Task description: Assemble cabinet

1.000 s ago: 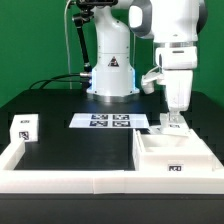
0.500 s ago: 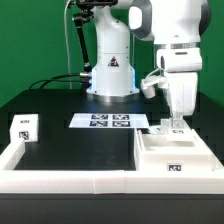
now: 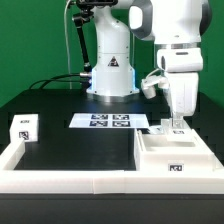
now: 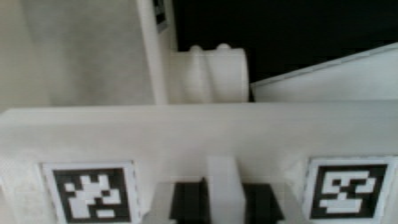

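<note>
My gripper should keep holding the panel and slide it about 7 cm farther into the open body first, because the held panel (image 4: 196, 112) is only partway in. The panel would fall short if I let go now.
The cabinet's open white box body (image 3: 172, 157) lies at the exterior view's right, inside the low white border wall, with a tag on its front face. My gripper (image 3: 175, 123) hangs over the body's back edge. Its jaws are closed on a white tagged cabinet panel (image 3: 171, 129), held flat there with its tagged face up. In the wrist view this panel (image 4: 196, 135) fills the near field with two tags, and a thin white rib sits between my dark fingers (image 4: 178, 200). A rounded white peg (image 4: 210, 72) shows beyond it. Another small white tagged cabinet part (image 3: 22, 127) stands at the far left.
The marker board (image 3: 103, 121) lies flat on the black table in front of the robot base (image 3: 110, 80). The low white border wall (image 3: 70, 178) runs along the front and the left side. Black cables hang behind the base.
My gripper has shifted slightly toward the exterior view's right over the back of the box body. The box body and the left part have not moved.
</note>
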